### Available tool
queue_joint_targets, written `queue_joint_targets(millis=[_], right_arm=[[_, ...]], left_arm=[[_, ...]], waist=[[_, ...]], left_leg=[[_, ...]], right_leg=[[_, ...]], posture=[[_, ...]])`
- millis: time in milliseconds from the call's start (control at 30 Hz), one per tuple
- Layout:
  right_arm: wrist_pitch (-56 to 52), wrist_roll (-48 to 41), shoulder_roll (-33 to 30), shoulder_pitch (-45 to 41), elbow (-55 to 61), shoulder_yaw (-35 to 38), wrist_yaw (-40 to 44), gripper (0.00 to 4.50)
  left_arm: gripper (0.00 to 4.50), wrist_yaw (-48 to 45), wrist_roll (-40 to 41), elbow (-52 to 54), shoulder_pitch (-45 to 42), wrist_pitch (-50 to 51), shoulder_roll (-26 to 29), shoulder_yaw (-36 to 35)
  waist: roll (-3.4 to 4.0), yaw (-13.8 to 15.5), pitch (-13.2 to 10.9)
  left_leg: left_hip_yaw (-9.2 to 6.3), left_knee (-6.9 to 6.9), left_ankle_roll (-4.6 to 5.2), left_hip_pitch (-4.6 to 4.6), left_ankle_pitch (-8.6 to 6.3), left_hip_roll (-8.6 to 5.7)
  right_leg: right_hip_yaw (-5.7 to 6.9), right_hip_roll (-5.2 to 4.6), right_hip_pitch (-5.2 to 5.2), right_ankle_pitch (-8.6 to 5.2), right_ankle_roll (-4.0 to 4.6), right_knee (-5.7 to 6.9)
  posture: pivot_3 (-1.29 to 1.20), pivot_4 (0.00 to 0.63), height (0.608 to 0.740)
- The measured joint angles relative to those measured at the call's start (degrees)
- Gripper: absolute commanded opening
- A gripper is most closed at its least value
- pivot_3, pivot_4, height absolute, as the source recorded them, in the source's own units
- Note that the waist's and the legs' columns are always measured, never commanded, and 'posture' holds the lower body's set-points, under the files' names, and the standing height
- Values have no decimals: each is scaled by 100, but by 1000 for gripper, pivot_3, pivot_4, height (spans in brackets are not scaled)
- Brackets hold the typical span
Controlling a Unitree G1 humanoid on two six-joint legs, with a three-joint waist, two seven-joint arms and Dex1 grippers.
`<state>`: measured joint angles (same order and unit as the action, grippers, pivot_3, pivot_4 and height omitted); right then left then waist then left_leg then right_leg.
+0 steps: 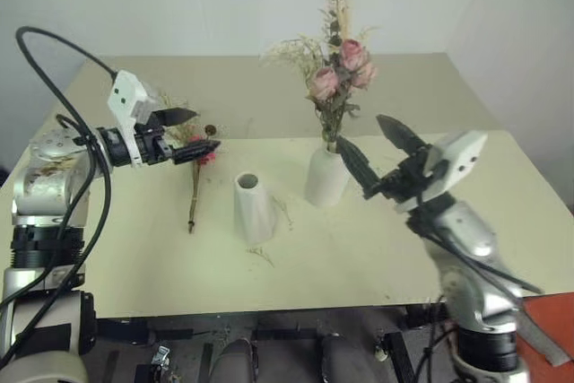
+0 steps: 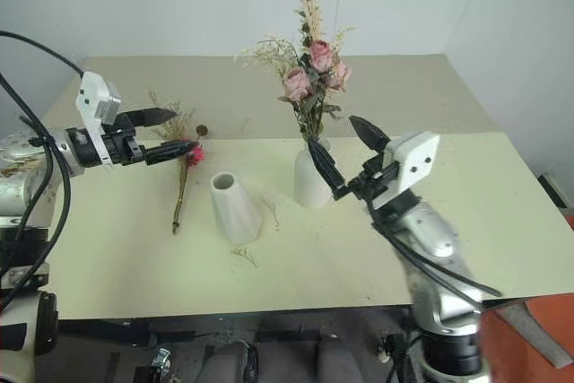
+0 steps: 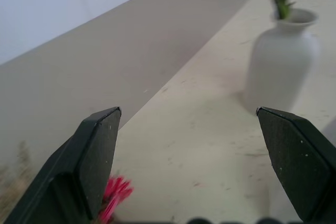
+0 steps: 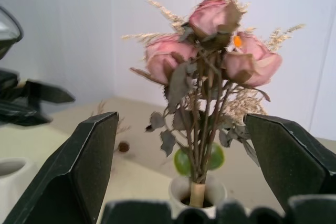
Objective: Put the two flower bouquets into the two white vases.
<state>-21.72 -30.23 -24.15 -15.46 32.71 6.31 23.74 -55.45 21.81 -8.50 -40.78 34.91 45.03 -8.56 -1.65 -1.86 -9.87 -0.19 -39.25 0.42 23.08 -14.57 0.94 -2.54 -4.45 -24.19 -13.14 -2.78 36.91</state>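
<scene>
The daisy bouquet (image 1: 195, 187) has thin magenta petals and dry sprigs that fan out at its head, so my left gripper will grab it by its bare stems next.
The pink rose bouquet (image 1: 337, 78) stands upright in the rounder white vase (image 1: 325, 178) at mid-table. My right gripper (image 1: 378, 152) is open just to the right of that vase, holding nothing; in the right wrist view the rose stems (image 4: 202, 129) rise between its open fingers (image 4: 89, 166). The magenta daisy bouquet (image 1: 195, 187) lies flat on the table, its flower head (image 3: 115, 192) towards the back. My left gripper (image 1: 191, 132) hovers open over that flower head. The slim cone vase (image 1: 253, 208) stands empty between the lying bouquet and the round vase.
The cream table (image 1: 466, 221) has open surface to the right and at the back. Small dried bits (image 1: 262, 256) lie near the cone vase. A red object (image 1: 552, 320) sits below the table's front right corner.
</scene>
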Motion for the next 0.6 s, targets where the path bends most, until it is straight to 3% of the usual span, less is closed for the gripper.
queue_joint_targets(millis=[267,400,600], right_arm=[[-1681,-1558,-2438,-371,396,645,1264,4481],[-1843,-1834,-2950,-528,417,656,1788,4481],[-1846,-1823,-3038,-686,269,635,1999,4481]], left_arm=[[4500,1907,-382,652,-40,2411,-317,297],[4500,2214,-420,513,-423,3330,-396,648],[4500,2363,-531,-181,-954,4101,-588,1290]], waist=[[-7,78,1],[-10,101,0],[-10,106,1]], left_leg=[[1,1,0,-1,0,1],[1,-1,0,1,0,-2],[1,0,0,8,0,-3]], right_leg=[[-3,4,-3,-1,1,-17],[-3,1,-1,-1,1,-19],[-2,0,-5,-1,1,-16]], posture=[[0,150,740],[0,150,740],[0,150,740]])
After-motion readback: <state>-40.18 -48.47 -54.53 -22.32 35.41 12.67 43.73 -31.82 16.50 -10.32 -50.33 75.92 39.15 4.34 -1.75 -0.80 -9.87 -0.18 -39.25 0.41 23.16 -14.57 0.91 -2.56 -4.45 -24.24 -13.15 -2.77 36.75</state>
